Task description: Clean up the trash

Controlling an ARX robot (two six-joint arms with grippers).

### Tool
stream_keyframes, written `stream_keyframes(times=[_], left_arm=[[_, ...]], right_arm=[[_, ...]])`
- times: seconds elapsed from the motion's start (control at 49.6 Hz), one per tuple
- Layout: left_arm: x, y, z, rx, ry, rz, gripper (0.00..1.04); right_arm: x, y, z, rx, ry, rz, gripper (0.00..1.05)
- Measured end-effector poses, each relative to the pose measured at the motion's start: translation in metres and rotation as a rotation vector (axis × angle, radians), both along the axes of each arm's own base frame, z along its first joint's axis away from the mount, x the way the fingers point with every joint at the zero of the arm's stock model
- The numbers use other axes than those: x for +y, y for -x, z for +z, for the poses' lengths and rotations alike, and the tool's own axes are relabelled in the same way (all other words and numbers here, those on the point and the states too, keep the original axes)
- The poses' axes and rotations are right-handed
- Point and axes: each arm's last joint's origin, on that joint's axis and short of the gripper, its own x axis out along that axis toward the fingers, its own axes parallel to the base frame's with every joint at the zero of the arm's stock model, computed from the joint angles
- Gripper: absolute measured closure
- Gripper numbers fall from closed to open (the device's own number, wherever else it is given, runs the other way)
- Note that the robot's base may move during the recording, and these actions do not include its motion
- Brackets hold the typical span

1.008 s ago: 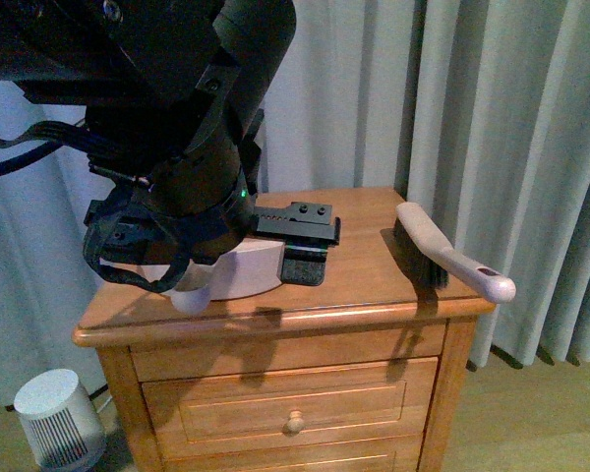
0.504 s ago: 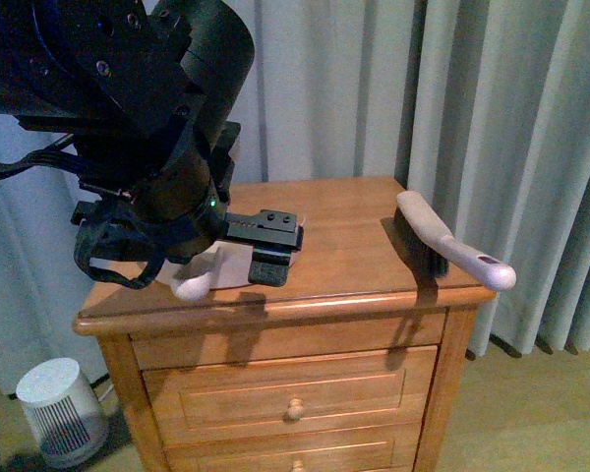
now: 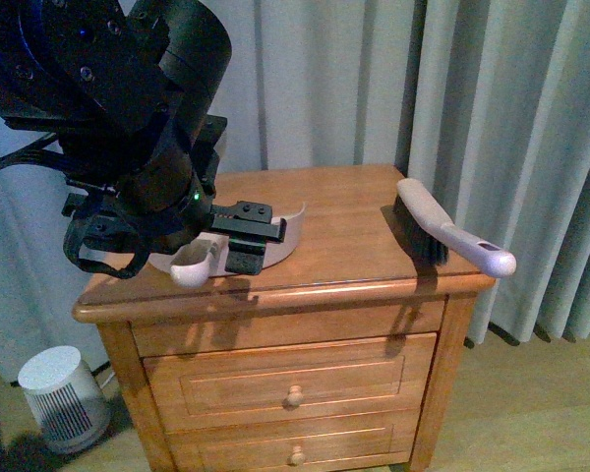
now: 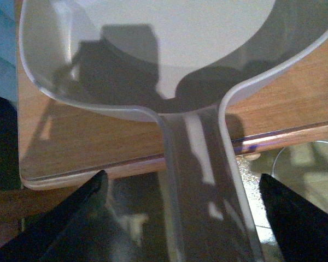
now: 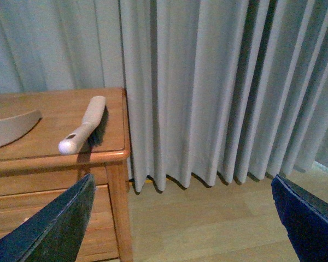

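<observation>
Next, my left gripper grabs the dustpan by its narrow handle (image 3: 192,266), since the scoop spreads far wider than my open fingers.
No crumpled white paper trash shows in any view. A beige dustpan (image 3: 280,241) lies on the wooden nightstand (image 3: 344,211), its handle (image 3: 192,265) sticking out over the front edge. My left gripper (image 3: 216,251) is open, low over the front left of the nightstand. In the left wrist view the dustpan (image 4: 169,33) is empty, and its handle (image 4: 199,180) runs between the spread fingers (image 4: 71,218) of my left gripper (image 4: 181,183); I cannot tell whether they touch it. My right gripper (image 5: 181,180) is open and empty above the floor, to the right of the nightstand.
A white-handled brush (image 3: 442,236) lies at the nightstand's right edge, its handle overhanging the front corner; it also shows in the right wrist view (image 5: 85,128). Grey curtains (image 3: 492,108) hang behind and to the right. A small white round appliance (image 3: 59,398) stands on the floor at the left.
My left arm has moved left and toward the nightstand's front edge, uncovering the dustpan's right rim. The front view has shifted and shows more of the drawers. The brush has not moved.
</observation>
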Motion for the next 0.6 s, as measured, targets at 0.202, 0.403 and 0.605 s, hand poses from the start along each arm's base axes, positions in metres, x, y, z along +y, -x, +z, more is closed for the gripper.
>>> stream_keyframes(times=[0.202,0.403,0.605], left_arm=[[0.0010,0.0009,-0.0023,0.009,0.004,-0.004,0.56],[0.0031,0.0001,-0.0024,0.011,0.005,-0.001,0.76],[0.0044,0.0011,-0.0029,0.002,0.019,-0.004,0.76]], right_arm=[[0.0000,0.0000,0.0000,0.000,0.000,0.000,0.07],[0.0000,0.0000,0.0000,0.000,0.000,0.000,0.07],[0.0000,0.0000,0.0000,0.000,0.000,0.000,0.07]])
